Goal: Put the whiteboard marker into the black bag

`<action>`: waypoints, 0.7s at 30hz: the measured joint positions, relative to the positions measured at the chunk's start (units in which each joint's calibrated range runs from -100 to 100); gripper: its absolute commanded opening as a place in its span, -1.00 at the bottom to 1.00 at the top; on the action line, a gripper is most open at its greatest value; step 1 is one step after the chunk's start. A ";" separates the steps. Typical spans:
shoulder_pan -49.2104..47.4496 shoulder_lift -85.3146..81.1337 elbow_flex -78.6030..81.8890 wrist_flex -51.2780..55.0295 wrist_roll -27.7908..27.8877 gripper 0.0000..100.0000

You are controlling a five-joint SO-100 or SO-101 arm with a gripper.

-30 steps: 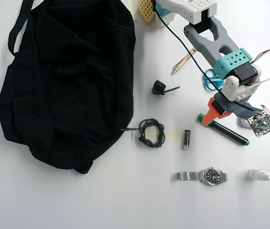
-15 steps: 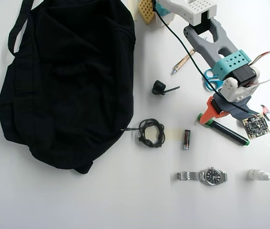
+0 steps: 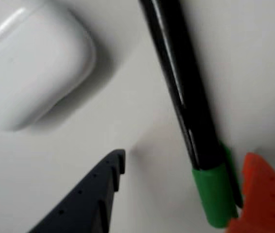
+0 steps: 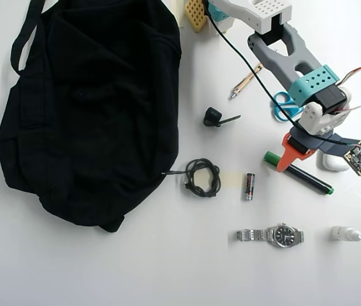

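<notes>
The whiteboard marker needs to go into the black bag, so my gripper will grab it by its green cap next.
The whiteboard marker, black with a green cap, lies on the white table at the right of the overhead view. The black bag lies far off at the left. My gripper is low over the marker's capped end. In the wrist view the gripper is open. The marker runs between the dark finger and the orange finger. The orange finger sits right beside the green cap; the dark finger stands well apart from the barrel.
A white earbud case lies close beside the gripper, also in the overhead view. A tan pen, blue scissors, a black clip, a coiled cable, a battery, a watch and a small white bottle lie around.
</notes>
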 measured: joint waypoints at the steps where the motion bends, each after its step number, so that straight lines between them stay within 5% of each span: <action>1: 0.07 0.42 -0.09 0.00 0.20 -0.38; 15: 0.07 2.42 -0.17 -0.43 0.49 -0.39; 18: 0.07 2.42 -0.17 -0.43 0.49 -0.58; 21: 0.07 2.42 -0.17 -0.43 0.34 -0.98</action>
